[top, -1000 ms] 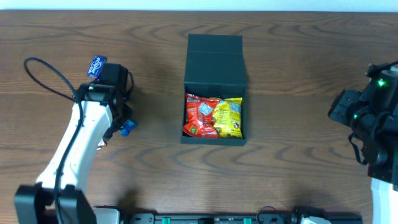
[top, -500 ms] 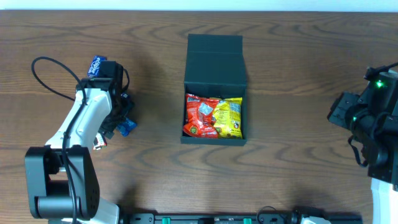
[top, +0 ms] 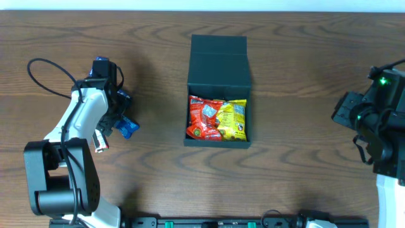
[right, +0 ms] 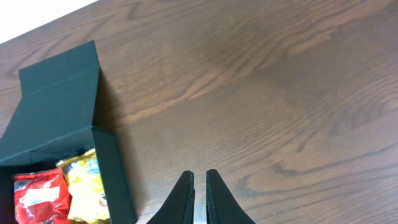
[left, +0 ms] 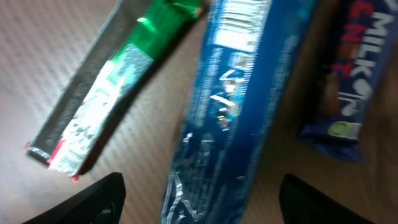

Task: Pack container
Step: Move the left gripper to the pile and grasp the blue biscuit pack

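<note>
I will grab the long blue packet across its narrow width with my left gripper next, so I can lay it lengthwise beside the yellow packet (top: 233,119).
The dark container (top: 218,63) stands open at the table's middle, lid flap folded back, with a red packet (top: 202,118) and a yellow packet (top: 233,119) inside. It also shows in the right wrist view (right: 59,106). My left gripper (left: 202,202) is open, its fingers on either side of a long blue packet (left: 233,106) lying on the table. Beside it lie a green and silver bar (left: 109,102) and a blue milk chocolate bar (left: 348,81). My right gripper (right: 199,186) is shut and empty over bare wood at the far right.
A blue snack (top: 126,127) and a small white and red packet (top: 100,142) lie beside the left arm (top: 82,120). A black cable (top: 44,73) loops at the left. The right arm (top: 380,120) stands at the right edge.
The left arm has swung further from the front edge and its gripper has come down over the snacks at the left. The right arm has hardly moved.
</note>
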You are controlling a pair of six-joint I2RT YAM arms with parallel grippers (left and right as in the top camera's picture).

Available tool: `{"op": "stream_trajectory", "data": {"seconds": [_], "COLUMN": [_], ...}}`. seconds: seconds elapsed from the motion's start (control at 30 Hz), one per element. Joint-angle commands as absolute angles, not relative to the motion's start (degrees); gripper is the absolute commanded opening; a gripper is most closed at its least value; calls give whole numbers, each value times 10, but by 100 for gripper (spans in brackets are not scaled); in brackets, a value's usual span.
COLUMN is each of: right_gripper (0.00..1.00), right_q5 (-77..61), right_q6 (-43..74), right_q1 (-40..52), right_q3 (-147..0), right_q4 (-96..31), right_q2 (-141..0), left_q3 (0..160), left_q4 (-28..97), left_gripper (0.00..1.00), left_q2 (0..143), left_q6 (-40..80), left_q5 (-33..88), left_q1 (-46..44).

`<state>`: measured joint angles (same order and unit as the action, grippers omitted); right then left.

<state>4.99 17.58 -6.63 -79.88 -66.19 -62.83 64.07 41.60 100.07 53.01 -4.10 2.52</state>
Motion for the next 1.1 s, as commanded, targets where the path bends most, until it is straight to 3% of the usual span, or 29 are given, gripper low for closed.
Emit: {"op": "stream_trajectory", "data": {"seconds": [0.0,0.6,0.97,1.07], "right_gripper": [8,8,8,8], "right_q5": [58,58,58,58], "right_q6": [181,181,177,177], "right_q1": [-69,-69,-69,-69], "right_q3": [-808,-808,-808,-808], "right_q4": [-662,-661,-661,-660], "right_q2": [-630,-630,-630,-630], "left_q3": [639,639,639,639], "left_q4": [406,397,392,391], "left_gripper": [77,74,66,56], "left_q2": [1018,1047,1057,1057], "left_q6": [494,482,475,469], "left_q5": [-18,-15,8,10], "left_q1": [27,27,27,27]}}
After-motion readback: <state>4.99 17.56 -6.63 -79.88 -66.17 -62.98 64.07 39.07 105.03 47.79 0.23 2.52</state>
